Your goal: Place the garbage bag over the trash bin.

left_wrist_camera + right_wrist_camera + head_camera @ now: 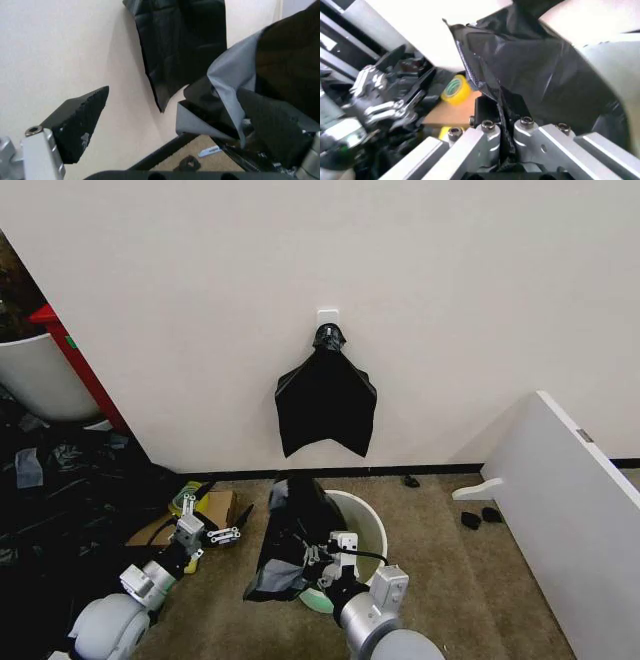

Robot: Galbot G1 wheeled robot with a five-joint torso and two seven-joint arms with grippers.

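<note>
The garbage bag's black plastic (300, 525) hangs slack and only its loose edge flares out. My left gripper grabs the garbage bag by that loose edge (268, 530) next.
The cream-white trash bin (362, 525) stands on the carpet below the wall, its pale green base (318, 601) towards me. The glossy black garbage bag (290, 540) hangs over the bin's left side and rim, partly inside. My right gripper (320, 560) is shut on the bag's lower edge; the right wrist view shows the plastic (535, 67) pinched in that gripper (506, 129), with the bin wall (615, 75) behind. My left gripper (226, 534) is open just left of the bag. In the left wrist view its fingers (80, 120) stand wide apart, the bag (225, 90) close ahead.
A black bag (326, 395) hangs on the wall above the bin. Black sheeting (50, 500) and a white tub with a red frame (40, 375) fill the left. A cardboard box (215, 506) with yellow tape (455, 88) lies by the left gripper. A white board (570, 500) leans at right.
</note>
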